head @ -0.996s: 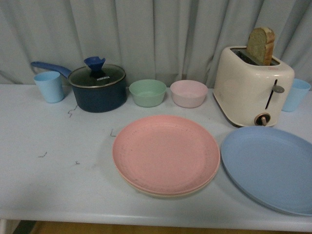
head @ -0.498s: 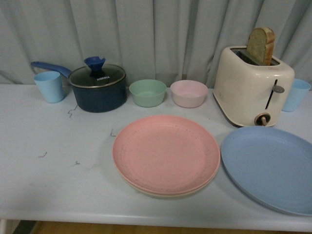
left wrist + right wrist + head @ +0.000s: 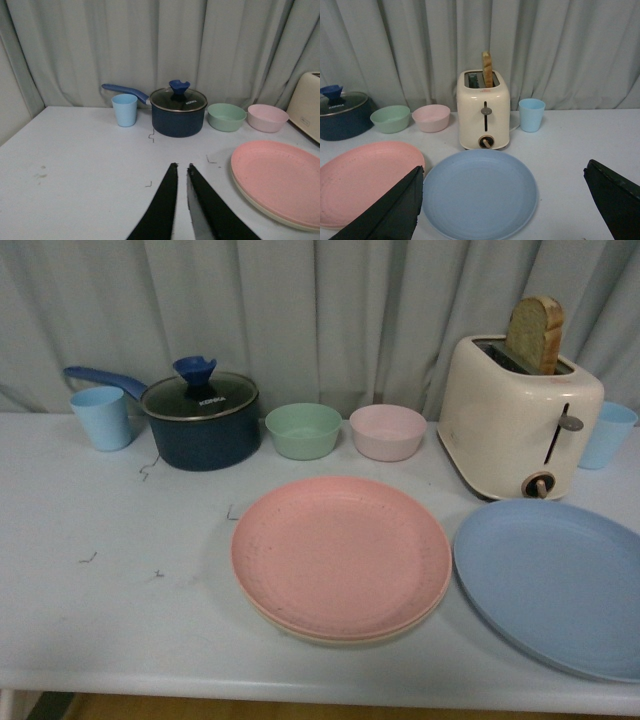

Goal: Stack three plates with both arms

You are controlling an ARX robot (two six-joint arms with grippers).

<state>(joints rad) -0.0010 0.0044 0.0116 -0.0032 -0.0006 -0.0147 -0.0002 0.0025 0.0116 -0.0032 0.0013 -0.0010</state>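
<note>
My right gripper pinches the blue plate (image 3: 555, 582) by its rim next, to top the stack with the last plate.
The pink plate (image 3: 340, 555) lies on the cream-beige plate (image 3: 330, 636), whose rim shows beneath it, at the table's middle front. The blue plate (image 3: 555, 582) lies alone to their right, in front of the toaster. Neither arm shows in the front view. In the left wrist view my left gripper (image 3: 181, 166) is slightly open and empty above bare table, left of the pink plate (image 3: 280, 177) and cream-beige rim (image 3: 260, 210). In the right wrist view my right gripper (image 3: 504, 172) is open wide, its fingers either side of the blue plate (image 3: 479, 192), with the pink plate (image 3: 362, 180) beside it.
A cream toaster (image 3: 518, 420) with a bread slice stands behind the blue plate, a light blue cup (image 3: 606, 435) to its right. A green bowl (image 3: 303, 430), a pink bowl (image 3: 387, 432), a lidded dark blue pot (image 3: 200, 420) and another blue cup (image 3: 100, 417) line the back.
</note>
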